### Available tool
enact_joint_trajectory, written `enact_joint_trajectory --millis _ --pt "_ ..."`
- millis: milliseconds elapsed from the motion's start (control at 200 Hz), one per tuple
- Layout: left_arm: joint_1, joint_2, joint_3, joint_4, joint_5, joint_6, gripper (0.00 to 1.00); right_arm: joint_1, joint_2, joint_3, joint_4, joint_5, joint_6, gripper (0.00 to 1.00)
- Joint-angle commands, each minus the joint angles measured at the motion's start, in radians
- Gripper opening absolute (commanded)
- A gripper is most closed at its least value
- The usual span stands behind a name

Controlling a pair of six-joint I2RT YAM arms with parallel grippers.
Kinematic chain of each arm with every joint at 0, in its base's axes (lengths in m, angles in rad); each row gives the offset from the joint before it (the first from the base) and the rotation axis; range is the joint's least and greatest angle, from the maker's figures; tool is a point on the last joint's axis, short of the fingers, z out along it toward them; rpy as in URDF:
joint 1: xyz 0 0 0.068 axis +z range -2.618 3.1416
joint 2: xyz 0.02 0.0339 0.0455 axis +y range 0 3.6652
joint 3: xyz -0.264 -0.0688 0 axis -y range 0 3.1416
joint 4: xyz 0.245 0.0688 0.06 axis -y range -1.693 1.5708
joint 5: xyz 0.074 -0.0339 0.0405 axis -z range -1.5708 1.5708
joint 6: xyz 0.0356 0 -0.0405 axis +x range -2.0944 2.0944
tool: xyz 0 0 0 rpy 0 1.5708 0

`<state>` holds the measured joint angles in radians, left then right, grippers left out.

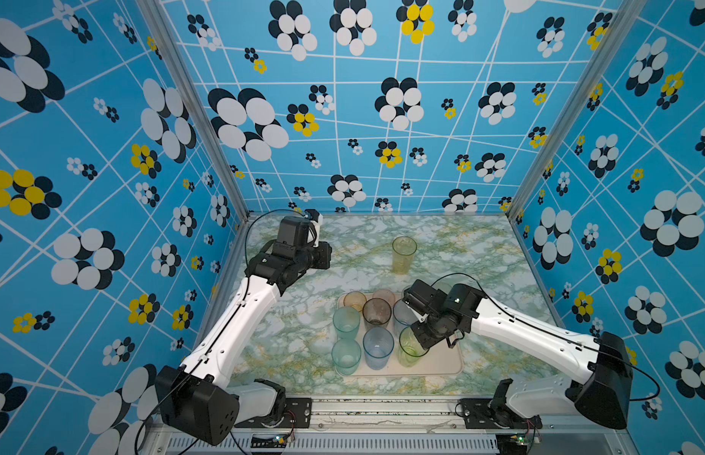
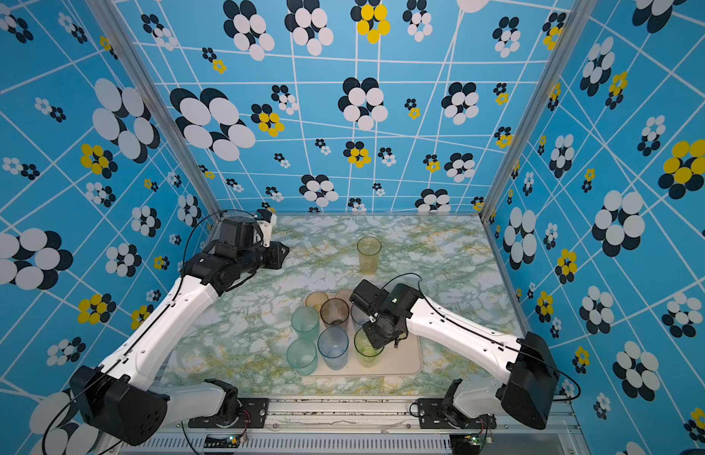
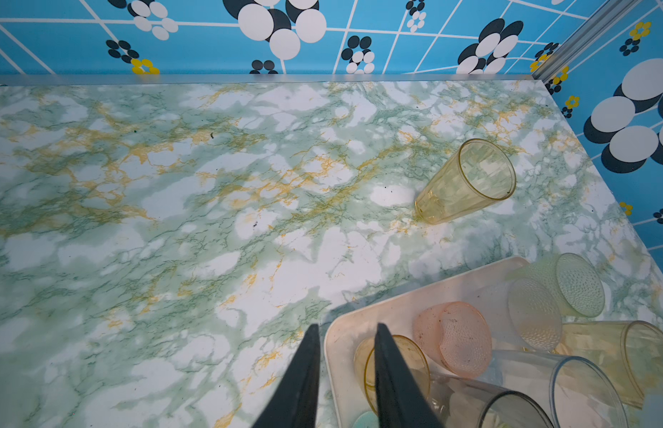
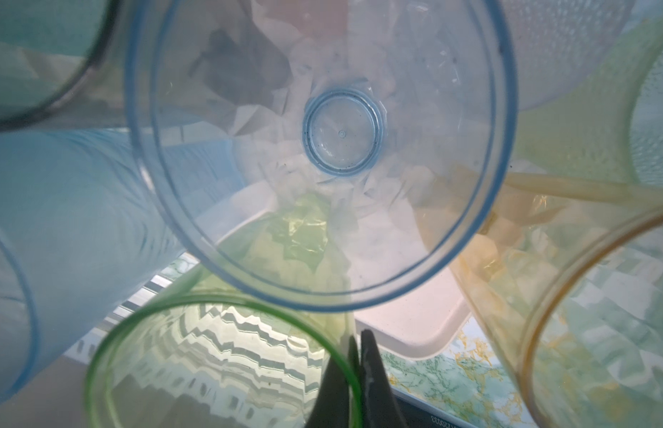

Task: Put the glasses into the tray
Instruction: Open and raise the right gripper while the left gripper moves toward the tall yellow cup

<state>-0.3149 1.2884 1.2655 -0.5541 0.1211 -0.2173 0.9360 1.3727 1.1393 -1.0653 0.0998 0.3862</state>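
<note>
I should let go of the green glass with my right gripper now, because it is upright over the tray's flat bottom, in the gap beside the blue glass.
In both top views the cream tray holds several upright glasses: teal, blue, grey, amber and pink. My right gripper is shut on the rim of a green glass over the tray's front part, one finger inside and one outside. Whether its base touches the tray is hidden. A tall yellow glass stands alone on the table behind the tray. My left gripper hovers open at the back left, holding nothing.
The marbled table is walled in by blue flowered panels on three sides. Bare tray floor lies right of the green glass. A metal rail with both arm bases runs along the front edge.
</note>
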Motion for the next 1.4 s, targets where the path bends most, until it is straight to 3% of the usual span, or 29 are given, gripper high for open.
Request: enact_joint_trajectory --millis 0,275,650,1030,1180,1395 --pt "0.005 0.011 0.033 -0.02 0.017 0.007 0.28 0.007 0.011 0.025 -0.009 0.023 0.003 0.07" --pt "0.004 0.014 0.036 -0.022 0.02 0.007 0.28 0.007 0.016 0.028 -0.003 0.017 0.0 0.19" --pt "-0.016 0.027 0.052 -0.042 0.008 0.016 0.28 0.007 -0.03 0.04 -0.002 0.018 0.0 0.28" --pt "-0.1 0.124 0.141 -0.103 -0.032 0.034 0.26 0.004 -0.136 0.154 -0.084 0.127 -0.02 0.37" --pt "-0.148 0.186 0.205 -0.121 -0.041 0.041 0.23 -0.036 -0.169 0.213 -0.101 0.2 -0.012 0.39" --pt "-0.204 0.282 0.301 -0.128 -0.044 0.046 0.23 -0.174 -0.221 0.201 -0.052 0.195 -0.013 0.4"
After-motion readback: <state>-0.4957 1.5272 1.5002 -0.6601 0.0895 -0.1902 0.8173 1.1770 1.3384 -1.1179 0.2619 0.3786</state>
